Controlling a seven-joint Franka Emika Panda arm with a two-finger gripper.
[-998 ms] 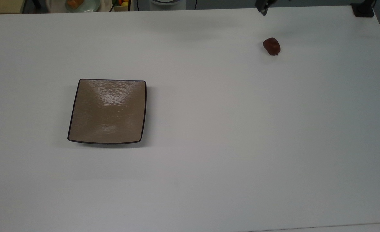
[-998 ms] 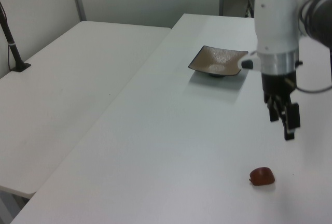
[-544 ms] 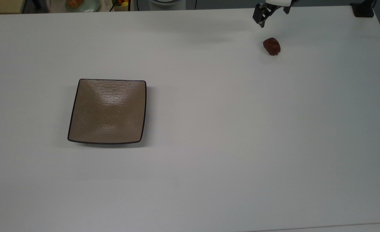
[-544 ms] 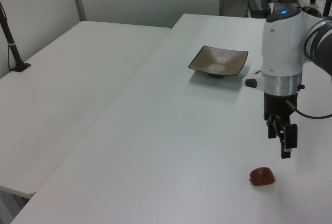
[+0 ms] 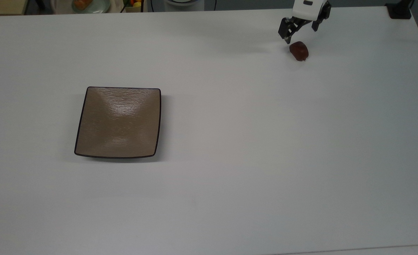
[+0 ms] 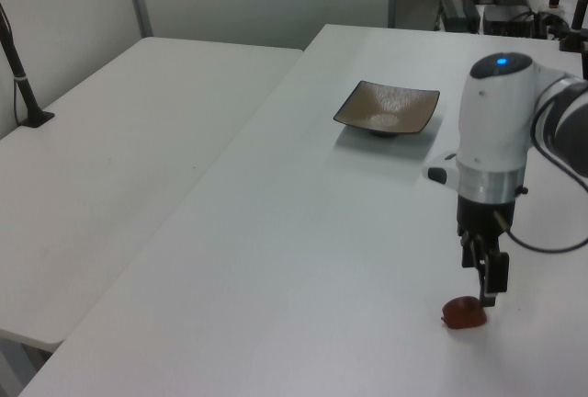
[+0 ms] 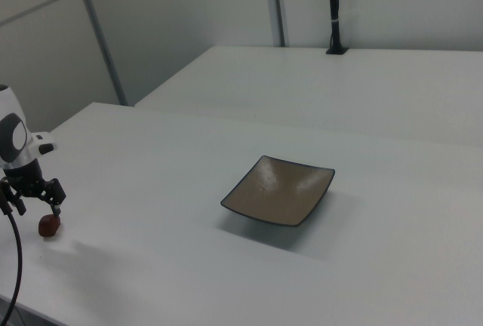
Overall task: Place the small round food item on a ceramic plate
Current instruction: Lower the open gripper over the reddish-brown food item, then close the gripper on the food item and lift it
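I will set the small round food item on the ceramic plate [image 6: 386, 106], so my gripper should next grab the item by its rounded body [image 6: 464, 313].
The small round food item [image 5: 298, 50] is a glossy dark reddish-brown lump lying on the white table near the far right edge in the top view. It also appears low in the left view [image 6: 464, 312] and at the right view's left [image 7: 49, 225]. My gripper [image 5: 300, 29] hangs open just above it, fingers spread on either side and nothing held; the left view [image 6: 487, 292] and right view [image 7: 34, 204] show the fingertips close over the item. The square tan-brown ceramic plate [image 5: 118, 122] sits empty far to the top view's left [image 6: 386, 107] [image 7: 279, 190].
A pale round dish with orange food [image 5: 88, 4] sits past the table's far edge. A black post base [image 5: 400, 10] stands at the top view's right corner. A second white table [image 6: 110, 158] with a black pole [image 6: 23, 75] adjoins.
My gripper has come down and moved over the food item, from well above the table to just over it. The food item and the plate have not moved.
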